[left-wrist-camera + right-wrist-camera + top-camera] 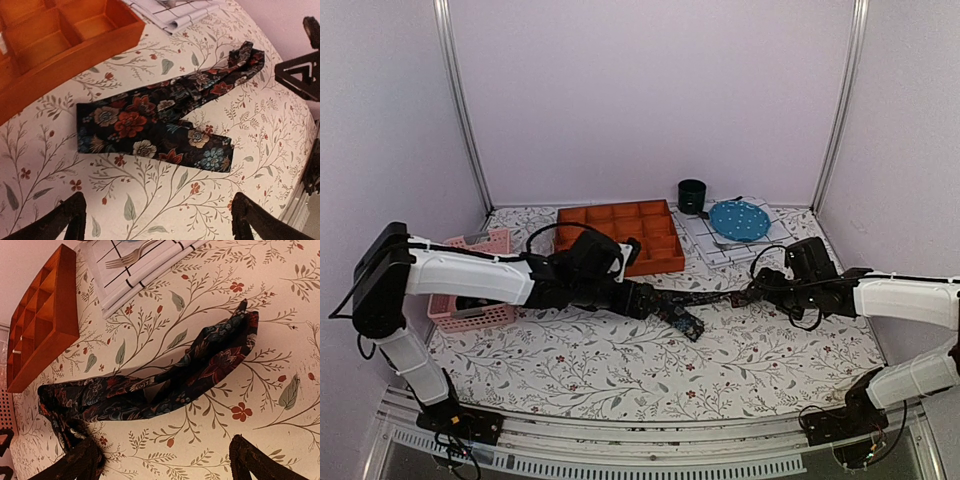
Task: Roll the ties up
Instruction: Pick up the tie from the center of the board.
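My left gripper grabs the near edge of the tie's flat folded section [692, 328] [214, 159] next, opposite the right gripper's end, to stretch the tie for rolling.
One tie [705, 298], dark fabric with red, cream and blue flowers, lies on the flowered tablecloth between my two grippers. In the left wrist view the tie [150, 125] is folded flat back on itself, its blunt ends just ahead of my left gripper [157, 220]. That gripper [658, 306] stands open with only tablecloth between its fingers. In the right wrist view the tie [165, 380] bends in a loose raised fold, one end bunched beside the left fingertip [75, 460]. My right gripper [165, 462] is open and empty, at the tie's right end [748, 291].
An orange compartment tray [620, 235] sits behind the left gripper. A pink basket [470, 290] stands at the far left under the left arm. At the back right are a dark cup [692, 196], a blue plate [738, 218] and a fork [130, 257] on a white striped cloth [705, 245].
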Robot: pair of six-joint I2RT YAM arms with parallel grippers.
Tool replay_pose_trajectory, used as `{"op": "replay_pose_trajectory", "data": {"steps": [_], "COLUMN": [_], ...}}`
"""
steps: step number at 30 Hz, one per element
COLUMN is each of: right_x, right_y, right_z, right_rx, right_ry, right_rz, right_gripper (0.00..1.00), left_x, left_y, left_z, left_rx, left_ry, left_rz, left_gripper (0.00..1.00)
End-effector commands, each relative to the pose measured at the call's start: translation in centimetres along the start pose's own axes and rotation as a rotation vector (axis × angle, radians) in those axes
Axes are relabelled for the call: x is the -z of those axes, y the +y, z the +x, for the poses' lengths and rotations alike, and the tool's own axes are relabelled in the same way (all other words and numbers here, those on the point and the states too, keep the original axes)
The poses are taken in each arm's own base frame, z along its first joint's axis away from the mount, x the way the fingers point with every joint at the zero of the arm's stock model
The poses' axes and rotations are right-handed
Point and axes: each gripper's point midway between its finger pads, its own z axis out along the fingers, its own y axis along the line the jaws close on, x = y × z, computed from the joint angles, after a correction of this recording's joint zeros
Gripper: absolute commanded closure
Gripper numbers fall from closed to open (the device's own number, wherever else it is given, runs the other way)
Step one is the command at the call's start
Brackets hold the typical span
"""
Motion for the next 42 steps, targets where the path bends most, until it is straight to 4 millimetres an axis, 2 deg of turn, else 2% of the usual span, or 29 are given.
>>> {"op": "replay_pose_trajectory", "data": {"steps": [1,4,10,12,16,17,20,22,23,25,26,29,32,33,37,40,42], "right_x": [0.5,2.0,3.7,4.0,4.5,4.7,5.1,5.3,5.4,5.4,5.2,4.4,3.4,3.1,1.4,-0.6,-1.6], "right_y": [-0.7,-0.4,-0.7,-0.8,-0.9,-1.0,-0.8,-0.8,-0.8,-0.6,-0.5,-0.4,-0.3,-0.3,0.0,0.0,-0.2], "right_z": [-1.8,-3.1,-4.1,-4.1,-4.0,-4.1,-4.1,-4.1,-4.1,-4.0,-3.8,-3.3,-3.0,-3.1,-3.6,-3.3,-3.2], "right_rx": [-0.079,-0.074,-0.066,-0.066,-0.071,-0.072,-0.074,-0.077,-0.078,-0.072,-0.068,-0.068,-0.099,-0.108,-0.171,-0.22,-0.258], "right_ry": [-0.081,-0.127,-0.164,-0.168,-0.168,-0.168,-0.173,-0.174,-0.176,-0.176,-0.167,-0.139,-0.121,-0.119,-0.098,-0.05,-0.029], "right_rz": [0.031,0.027,0.042,0.042,0.035,0.035,0.021,0.016,0.012,-0.003,-0.01,-0.012,-0.019,-0.02,-0.043,-0.051,-0.053], "right_gripper": [0.1,0.1,0.11,0.12,0.12,0.12,0.12,0.12,0.12,0.12,0.12,0.12,0.12,0.12,0.12,0.13,0.14], "left_x": [-2.1,-3.6,-7.1,-8.6,-11.3,-11.6,-12.7,-13.1,-13.0,-12.2,-11.4,-8.1,-4.4,-3.5,0.4,2.8,3.7], "left_y": [-5.6,-7.7,-11.5,-11.7,-10.4,-9.9,-8.3,-7.4,-6.9,-6.7,-6.8,-7.1,-6.4,-5.5,-4.8,-3.9,-3.1], "left_z": [0.7,2.1,5.0,6.0,6.8,6.6,6.1,5.9,5.8,4.9,4.2,1.5,-1.4,-1.4,-4.0,-5.3,-5.4], "left_rx": [-0.227,-0.373,-0.534,-0.567,-0.588,-0.581,-0.568,-0.57,-0.569,-0.557,-0.543,-0.465,-0.316,-0.267,-0.089,-0.028,0.005], "left_ry": [-0.006,0.008,0.053,0.088,0.12,0.121,0.128,0.133,0.133,0.105,0.078,-0.012,-0.082,-0.084,-0.138,-0.173,-0.178], "left_rz": [-0.036,-0.145,-0.164,-0.187,-0.274,-0.289,-0.322,-0.351,-0.371,-0.395,-0.402,-0.371,-0.265,-0.222,0.034,0.111,0.124], "left_gripper": [0.02,0.01,0.06,0.1,0.16,0.19,0.37,0.54,0.65,0.93,1.0,1.0,1.0,1.0,1.0,1.0,1.0]}}
